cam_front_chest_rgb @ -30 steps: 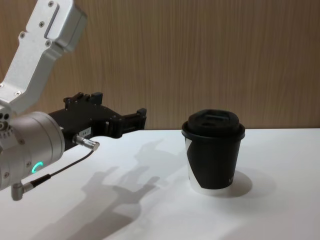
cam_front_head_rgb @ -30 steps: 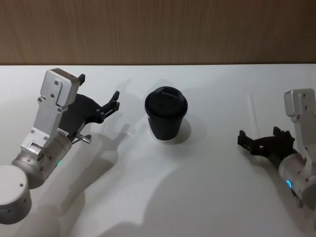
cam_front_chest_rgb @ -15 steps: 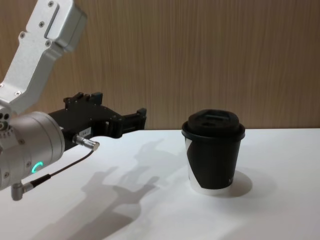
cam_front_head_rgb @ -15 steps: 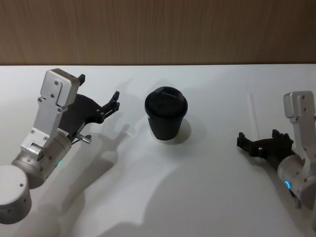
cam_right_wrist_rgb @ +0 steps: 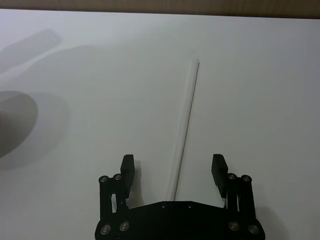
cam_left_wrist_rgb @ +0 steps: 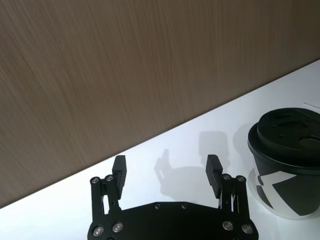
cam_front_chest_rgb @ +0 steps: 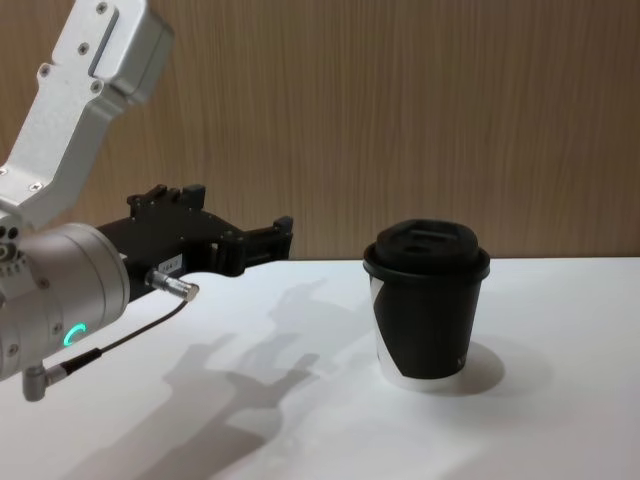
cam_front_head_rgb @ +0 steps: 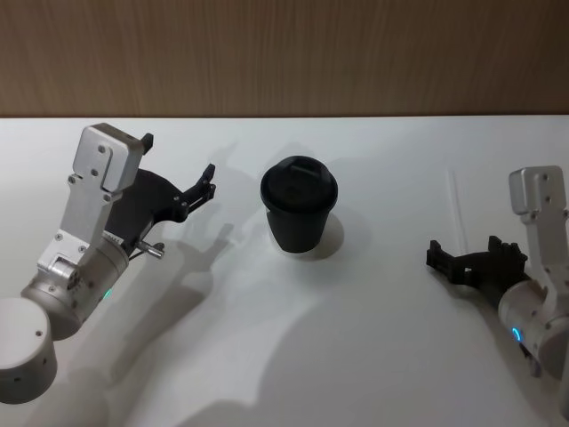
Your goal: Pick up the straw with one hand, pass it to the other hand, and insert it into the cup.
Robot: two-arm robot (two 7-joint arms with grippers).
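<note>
The right gripper next needs to grab the straw by its lower end (cam_front_head_rgb: 462, 248), so that the white straw's upper length (cam_front_head_rgb: 452, 188) stays free for the handover.
The cup (cam_front_head_rgb: 299, 213) stands upright mid-table, black with a black sip lid; its white patch shows in the chest view (cam_front_chest_rgb: 428, 312) and in the left wrist view (cam_left_wrist_rgb: 286, 161). The straw (cam_front_head_rgb: 457, 206) lies flat on the white table to the cup's right. My right gripper (cam_front_head_rgb: 464, 256) hovers open over the straw's near end. In the right wrist view the straw (cam_right_wrist_rgb: 185, 125) runs between that gripper's (cam_right_wrist_rgb: 173, 167) spread fingers without touching them. Left of the cup, my left gripper (cam_front_head_rgb: 180, 160) is held open and empty above the table (cam_front_chest_rgb: 238, 210) (cam_left_wrist_rgb: 166, 167).
A wood-panel wall (cam_front_head_rgb: 284, 53) closes off the far edge of the white table (cam_front_head_rgb: 373, 338). A thin black cable with a metal plug (cam_front_chest_rgb: 165, 285) hangs from the left wrist. Arm shadows fall between the left gripper and the cup.
The right gripper has drifted slightly toward the near side along the straw. The left arm, the cup and the straw have not moved.
</note>
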